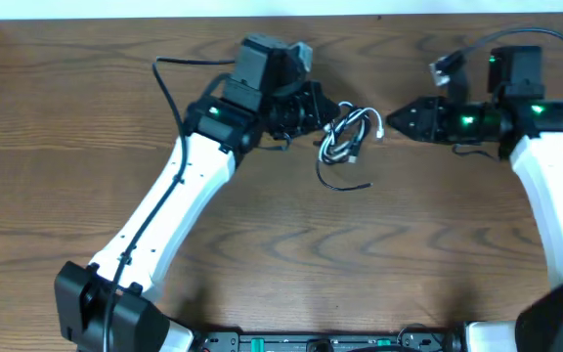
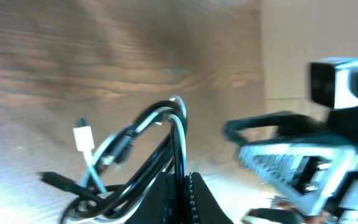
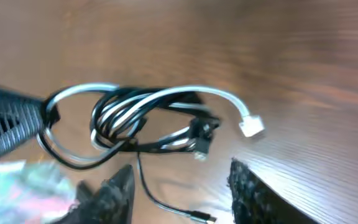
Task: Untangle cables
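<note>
Next, my right gripper grabs the cables' bundled loops, which keeps the plug ends free for my left gripper to untangle.
The cables are a tangled bundle of thin black and white cords hanging above the wooden table between the two arms. My left gripper reaches the bundle from the left. In the left wrist view it is shut on a black cable that loops upward, with a white plug off to the left. My right gripper points at the bundle from the right. Its jaws stand open just short of the loops. A thin black cord trails between them, untouched. A white plug is ahead of the right finger.
The left arm's thick black wire curves over the table behind it. The table's far edge runs just behind both arms. A loose black cord end hangs in front of the bundle. A tan panel shows beyond the right arm.
</note>
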`<state>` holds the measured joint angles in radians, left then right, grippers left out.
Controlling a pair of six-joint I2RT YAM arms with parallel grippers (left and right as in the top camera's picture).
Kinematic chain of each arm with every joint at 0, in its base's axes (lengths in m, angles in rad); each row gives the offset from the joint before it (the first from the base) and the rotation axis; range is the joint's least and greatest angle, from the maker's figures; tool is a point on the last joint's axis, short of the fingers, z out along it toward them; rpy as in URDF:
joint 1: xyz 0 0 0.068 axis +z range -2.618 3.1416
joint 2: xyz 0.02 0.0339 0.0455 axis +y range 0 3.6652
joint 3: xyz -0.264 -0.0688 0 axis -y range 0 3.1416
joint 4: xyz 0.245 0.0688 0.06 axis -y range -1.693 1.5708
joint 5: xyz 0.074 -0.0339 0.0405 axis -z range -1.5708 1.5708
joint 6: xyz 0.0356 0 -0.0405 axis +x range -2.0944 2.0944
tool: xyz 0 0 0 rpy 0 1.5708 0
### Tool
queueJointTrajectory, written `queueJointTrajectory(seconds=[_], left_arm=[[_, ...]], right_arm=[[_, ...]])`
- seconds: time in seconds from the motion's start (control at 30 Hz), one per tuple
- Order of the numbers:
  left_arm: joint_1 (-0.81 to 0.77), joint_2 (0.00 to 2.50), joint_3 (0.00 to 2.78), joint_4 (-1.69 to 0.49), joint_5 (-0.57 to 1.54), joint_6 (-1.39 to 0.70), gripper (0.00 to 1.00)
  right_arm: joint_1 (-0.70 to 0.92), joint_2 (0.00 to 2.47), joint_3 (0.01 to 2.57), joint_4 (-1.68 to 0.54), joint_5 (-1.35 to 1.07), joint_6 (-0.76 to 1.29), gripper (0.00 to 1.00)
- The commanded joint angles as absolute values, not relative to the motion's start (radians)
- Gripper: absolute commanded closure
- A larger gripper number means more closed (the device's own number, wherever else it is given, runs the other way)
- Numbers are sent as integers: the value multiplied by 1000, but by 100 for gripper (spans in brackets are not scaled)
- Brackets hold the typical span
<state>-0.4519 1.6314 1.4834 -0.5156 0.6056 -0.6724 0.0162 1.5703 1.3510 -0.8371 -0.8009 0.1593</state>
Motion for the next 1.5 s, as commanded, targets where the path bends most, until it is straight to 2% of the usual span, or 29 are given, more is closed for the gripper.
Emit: queueJointTrajectory(seconds=[0.0,0.17,0.23,0.37,0.47,0.57,0.63,0.8,0.83,0.9,0.93,1.03,1.17,1.33,1.4,1.47], left_arm=[[-392,1632,1492,-494,768,-752,92],[-345,1632,1492,-430,887,-867,93],[-343,1632,1492,-415,888,-918,93],[-343,1632,1492,-379,891,-1015,92],[-344,1632,1492,-371,892,-1068,93],[-344,1632,1492,-354,931,-1087,93],[-344,1632,1492,-349,954,-1099,93],[-326,1630,1492,-348,1013,-1113,93],[-319,1628,1492,-349,1019,-1113,93],[-283,1624,1492,-349,1037,-1112,93],[-263,1621,1492,-349,1037,-1106,93],[-217,1620,1492,-350,1036,-1043,93],[-193,1620,1491,-395,1003,-899,93],[-277,1623,1491,-625,731,-709,92],[-355,1628,1491,-667,644,-638,77],[-408,1632,1491,-673,595,-620,68]], right_arm=[[69,1620,1357,-811,-936,128,50],[155,1722,1357,-642,-934,266,46],[187,1769,1357,-562,-933,337,37],[236,1863,1357,-442,-879,473,31],[263,1906,1357,-344,-810,535,30],[296,1925,1357,-285,-642,586,32],[313,1927,1357,-281,-526,591,35],[315,1927,1357,-455,-205,586,67],[312,1927,1357,-480,-175,586,70],[294,1927,1357,-603,-62,549,92],[284,1926,1357,-649,-43,513,97],[245,1926,1357,-751,-39,369,99],[215,1922,1359,-829,-59,282,99],[210,1913,1361,-895,-218,174,97],[211,1913,1361,-945,-220,190,96],[211,1913,1361,-968,-220,190,96]])
